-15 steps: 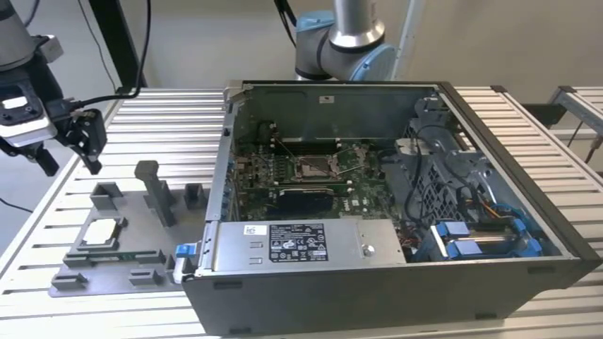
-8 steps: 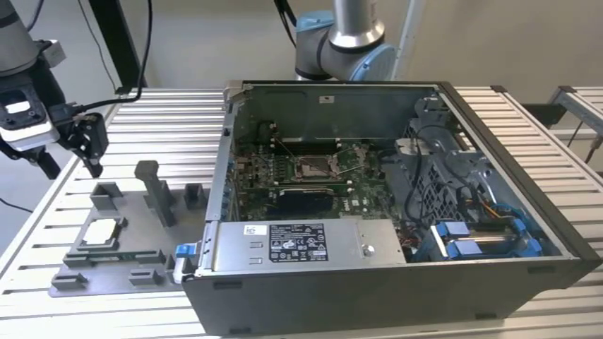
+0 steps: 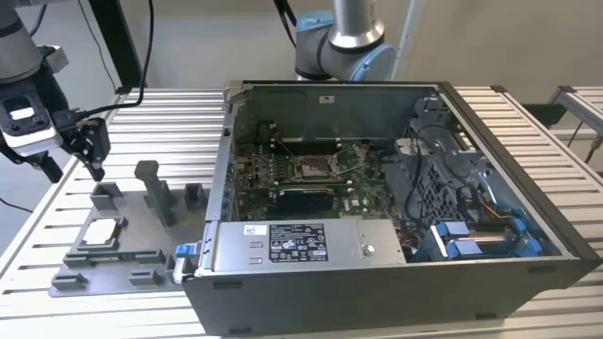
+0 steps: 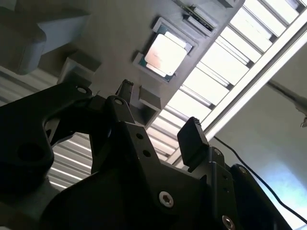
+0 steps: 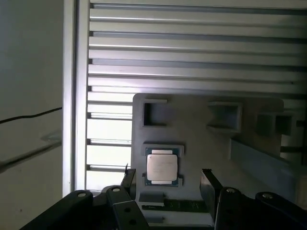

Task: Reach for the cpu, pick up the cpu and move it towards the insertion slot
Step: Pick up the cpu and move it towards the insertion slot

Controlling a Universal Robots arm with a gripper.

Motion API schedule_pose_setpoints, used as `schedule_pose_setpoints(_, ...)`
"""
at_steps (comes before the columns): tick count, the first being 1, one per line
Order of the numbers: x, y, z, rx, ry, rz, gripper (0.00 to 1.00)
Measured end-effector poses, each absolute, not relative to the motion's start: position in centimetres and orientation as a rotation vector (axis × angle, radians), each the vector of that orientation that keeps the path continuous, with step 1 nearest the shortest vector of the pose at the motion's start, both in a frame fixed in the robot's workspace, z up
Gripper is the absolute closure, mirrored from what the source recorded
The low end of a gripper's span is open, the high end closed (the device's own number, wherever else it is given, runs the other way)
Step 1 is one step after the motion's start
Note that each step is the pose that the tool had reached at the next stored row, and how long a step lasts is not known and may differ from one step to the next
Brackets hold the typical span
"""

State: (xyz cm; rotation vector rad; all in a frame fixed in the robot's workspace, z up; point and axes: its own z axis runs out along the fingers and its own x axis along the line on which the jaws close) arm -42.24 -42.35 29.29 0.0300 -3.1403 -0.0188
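The two ends of the cpu are held closely by raised ribs of the fixture, so the gripper needs to grab the cpu by its open side edges next.
The cpu (image 3: 102, 231) is a small silvery square chip lying flat in a recess of the grey fixture plate (image 3: 141, 248) at the exterior view's left. My gripper (image 3: 73, 171) hangs above the plate, some way over the chip and apart from it. In both wrist views the black fingers stand open with nothing between them: the cpu (image 5: 161, 167) lies between and beyond the gripper (image 5: 168, 178), and likewise the cpu (image 4: 165, 49) beyond the gripper (image 4: 158, 112). The insertion slot (image 3: 313, 167) is a metal-framed socket on the motherboard inside the open case.
The open computer case (image 3: 396, 282) takes up the middle and the exterior view's right, with a power supply (image 3: 301, 244) along its near side. Upright grey posts (image 3: 155, 192) rise from the fixture plate. All of it rests on a slatted aluminium table (image 3: 151, 113). The arm's base (image 3: 344, 46) stands behind the case.
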Motion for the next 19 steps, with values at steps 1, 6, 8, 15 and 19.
schedule_pose_setpoints(1,-42.2,-42.3,29.2,0.030,-3.140,-0.019,0.00)
schedule_pose_setpoints(6,-42.2,-42.4,28.3,0.030,-3.140,-0.019,0.00)
schedule_pose_setpoints(8,-42.2,-42.5,28.0,0.030,-3.140,-0.019,0.00)
schedule_pose_setpoints(15,-42.2,-42.7,26.8,0.030,-3.140,-0.019,0.00)
schedule_pose_setpoints(19,-42.2,-42.8,26.1,0.029,-3.140,-0.019,0.00)
